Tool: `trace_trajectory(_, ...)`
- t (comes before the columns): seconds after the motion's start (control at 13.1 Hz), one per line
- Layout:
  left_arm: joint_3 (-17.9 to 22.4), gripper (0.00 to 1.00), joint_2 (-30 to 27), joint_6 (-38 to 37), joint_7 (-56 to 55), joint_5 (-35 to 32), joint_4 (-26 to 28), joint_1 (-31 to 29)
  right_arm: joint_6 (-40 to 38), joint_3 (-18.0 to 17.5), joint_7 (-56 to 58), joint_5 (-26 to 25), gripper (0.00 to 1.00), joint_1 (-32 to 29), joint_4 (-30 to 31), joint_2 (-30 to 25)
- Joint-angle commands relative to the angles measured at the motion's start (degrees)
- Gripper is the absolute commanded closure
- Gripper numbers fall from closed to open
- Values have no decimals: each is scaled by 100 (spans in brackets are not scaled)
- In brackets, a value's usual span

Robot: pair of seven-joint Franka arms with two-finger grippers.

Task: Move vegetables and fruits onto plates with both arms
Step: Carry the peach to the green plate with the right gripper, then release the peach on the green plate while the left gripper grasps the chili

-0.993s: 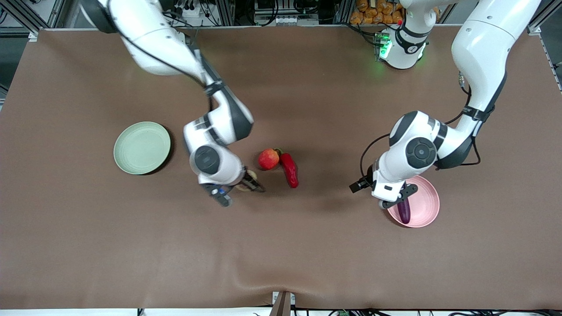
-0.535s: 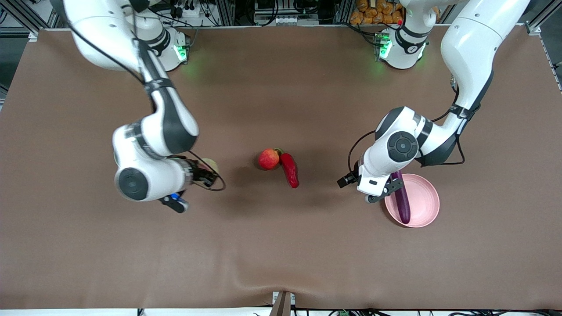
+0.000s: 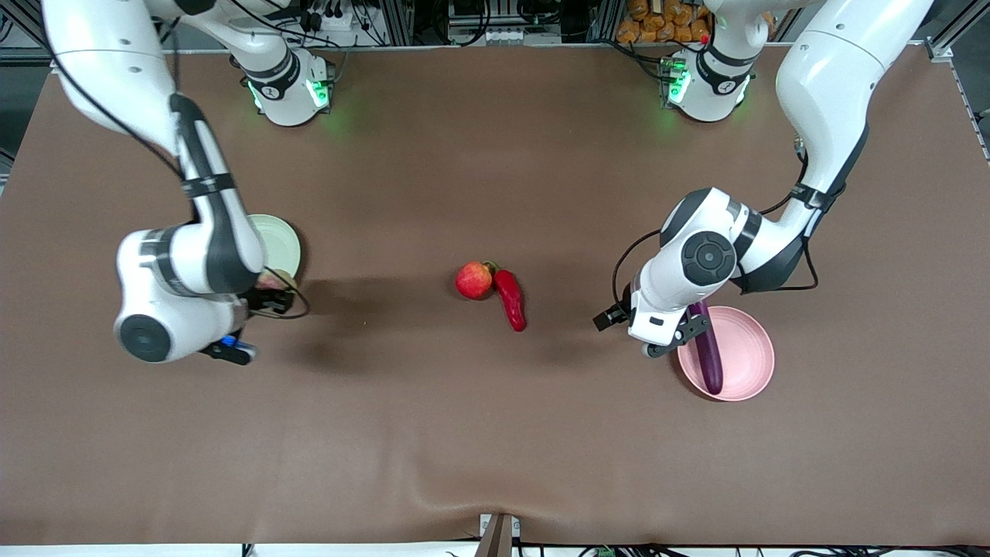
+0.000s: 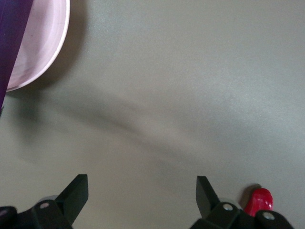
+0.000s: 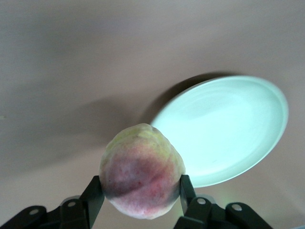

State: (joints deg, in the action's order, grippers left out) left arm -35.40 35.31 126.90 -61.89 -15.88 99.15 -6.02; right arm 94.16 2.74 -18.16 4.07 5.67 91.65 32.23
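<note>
I need to keep holding the pink-and-yellow-green fruit with my right gripper and move it about 7 cm across, over the pale green plate, and about 6 cm down before letting go. The fruit hangs short in the right wrist view and would miss if I released it now.
My right gripper is shut on the pink-and-yellow-green fruit and holds it just short of the pale green plate. In the right wrist view the fruit sits between the fingers, with the green plate beyond it. The purple eggplant lies in the pale pink plate. My left gripper is open and empty over the table beside that plate's rim. The red fruit and red chili lie touching at mid-table.
The brown table cover has a low wrinkle near its front edge. The right arm's elbow hides much of the green plate. The chili's tip shows by my left gripper's finger.
My right arm has carried the pink-and-yellow-green fruit from beside the red fruit nearly to the green plate. My left gripper was already open and shifted a little beside the pink plate, then stayed still.
</note>
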Motion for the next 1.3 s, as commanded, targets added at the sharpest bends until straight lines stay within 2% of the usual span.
trace_trajectory(0.0,-11,0,-103,-96,46,-3,-35,13,268,-125,951,-126,100,-688,485,-305)
trace_trajectory(0.15,-11,0,-50,-96,2,6,-246,83,601,-134,1262,-74,100,-883,756,-288)
trace_trajectory(0.31,-11,0,-33,-96,19,-3,-335,119,1120,-151,1254,-56,100,-804,1257,-349)
trace_trajectory(0.38,-3,0,-33,-96,54,-20,-335,110,1139,-160,1254,-38,100,-821,1372,-349)
trace_trajectory(0.53,50,0,-24,-218,552,-90,-221,-64,1087,-169,1245,302,100,-822,1557,-445)
trace_trajectory(0.76,50,0,-24,-245,565,-56,-255,-101,1033,-169,1254,375,100,-804,1663,-534)
trace_trajectory(0.84,50,0,-15,-245,373,-73,-256,-22,1104,-160,1262,375,62,-821,1672,-508)
trace_trajectory(0.92,50,0,2,-245,232,-65,-264,126,1096,-160,1254,375,1,-830,1638,-507)
trace_trajectory(1.15,50,0,178,-184,-497,-73,-343,592,807,-195,1166,462,0,-761,1348,-525)
trace_trajectory(1.22,50,0,274,-123,-691,-73,-448,768,649,-213,1122,715,0,-647,1217,-534)
